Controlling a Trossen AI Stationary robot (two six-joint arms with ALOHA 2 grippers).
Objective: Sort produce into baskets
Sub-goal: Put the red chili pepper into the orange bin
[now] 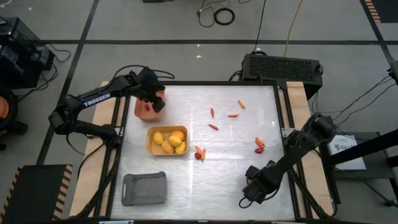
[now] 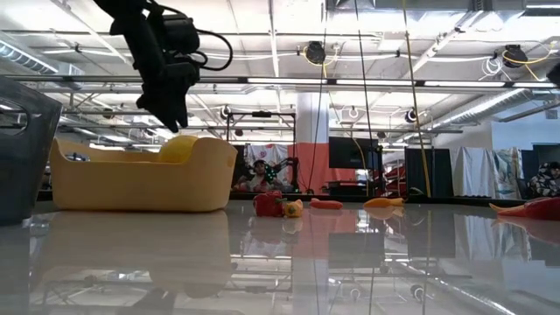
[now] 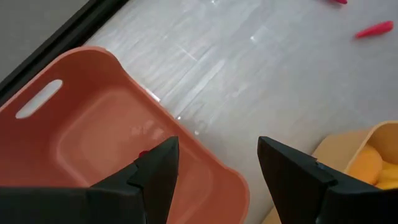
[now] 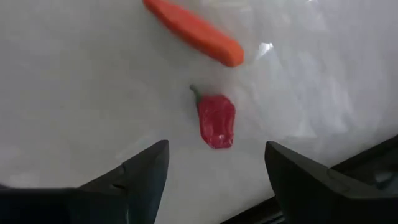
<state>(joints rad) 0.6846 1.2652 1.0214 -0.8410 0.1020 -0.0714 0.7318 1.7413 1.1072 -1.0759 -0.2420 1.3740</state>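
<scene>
My right gripper should next take the red pepper by its body and leave its green stem free, so that the produce gets sorted.
My left gripper is open and empty above the salmon-orange basket at the table's far left; its fingers stand over the basket's rim. A tiny red piece lies in that basket. The yellow basket holds several yellow-orange fruits. The grey basket stands at the near left. My right gripper is open and empty at the near right, above a red pepper-like piece and an orange stick that lie on the table.
Loose red and orange pieces lie on the table's far middle, beside the yellow basket and at the right. In the low view the yellow basket and grey basket stand left.
</scene>
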